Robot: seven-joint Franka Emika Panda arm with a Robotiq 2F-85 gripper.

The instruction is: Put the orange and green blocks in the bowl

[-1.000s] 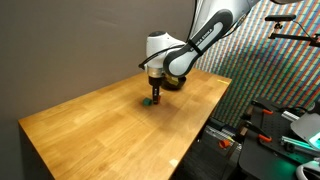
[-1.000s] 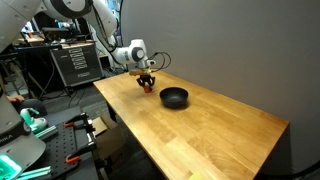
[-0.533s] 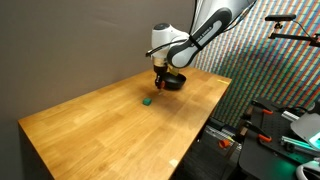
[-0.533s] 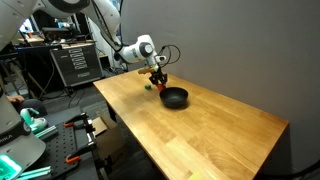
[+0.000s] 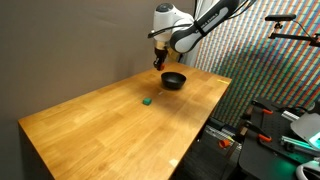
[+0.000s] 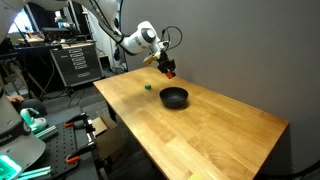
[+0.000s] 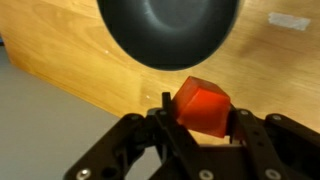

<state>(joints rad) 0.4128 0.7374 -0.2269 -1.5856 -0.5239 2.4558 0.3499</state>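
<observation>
My gripper holds the orange block and should keep holding it. The black bowl (image 5: 174, 80) is back toward my base from the block, so the block would drop past the bowl if I opened now.
My gripper (image 7: 198, 115) is shut on the orange block (image 7: 201, 104) and holds it in the air above the table. In both exterior views the gripper (image 5: 160, 63) (image 6: 170, 72) hangs above and a little beside the black bowl (image 5: 174, 80) (image 6: 174, 97). The bowl also fills the top of the wrist view (image 7: 168, 35), and looks empty. The small green block (image 5: 146, 100) (image 6: 148, 86) lies on the wooden table, apart from the bowl.
The wooden table (image 5: 100, 125) (image 6: 200, 135) has its edges close to the bowl. Equipment racks and cables (image 6: 70, 60) stand beside the table. A grey wall is behind.
The gripper has lifted the orange block from beside the green block and carried it up and towards the bowl. The green block stayed on the table.
</observation>
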